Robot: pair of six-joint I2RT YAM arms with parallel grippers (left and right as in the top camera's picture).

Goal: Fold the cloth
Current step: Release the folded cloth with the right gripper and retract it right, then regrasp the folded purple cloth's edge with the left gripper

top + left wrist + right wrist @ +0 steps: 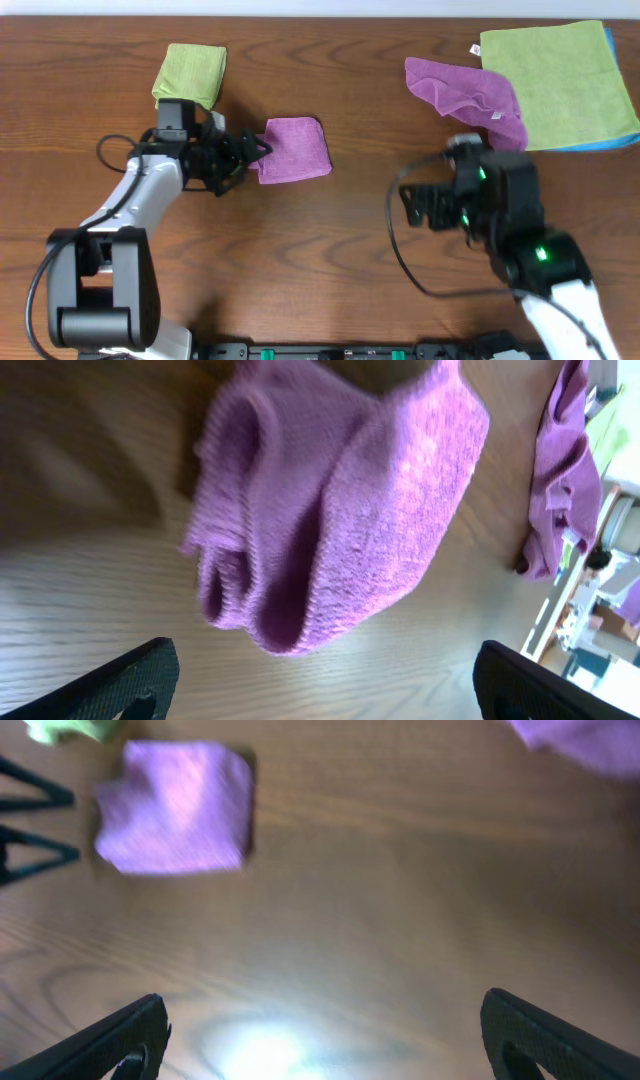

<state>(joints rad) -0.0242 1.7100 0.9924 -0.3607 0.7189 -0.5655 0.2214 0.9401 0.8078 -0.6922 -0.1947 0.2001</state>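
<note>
My left gripper grabs the folded purple cloth by its layered loose end (264, 153) (258, 604) next, to keep layers together to stack on the green cloth.
The cloth (295, 150) is a lilac-purple microfibre piece lying folded in a small, roughly square bundle left of the table's middle. Seen from the left wrist, the cloth (340, 510) shows layered folds, with its loose end pointing toward the fingers. My left gripper (248, 160) sits just off the bundle's left edge. In its own view the left gripper (325, 690) is open, with only bare wood between its fingers. My right gripper (408, 205) hangs open over bare table right of centre. From the right wrist, the right gripper (330, 1045) is empty and the cloth (180, 808) lies far off.
A folded green cloth (190, 72) lies behind the left arm. A rumpled purple cloth (468, 92) lies at the back right, partly against a large green cloth (560, 85) spread over a blue one. The rumpled purple cloth (560, 470) also shows at the left wrist view's right edge.
</note>
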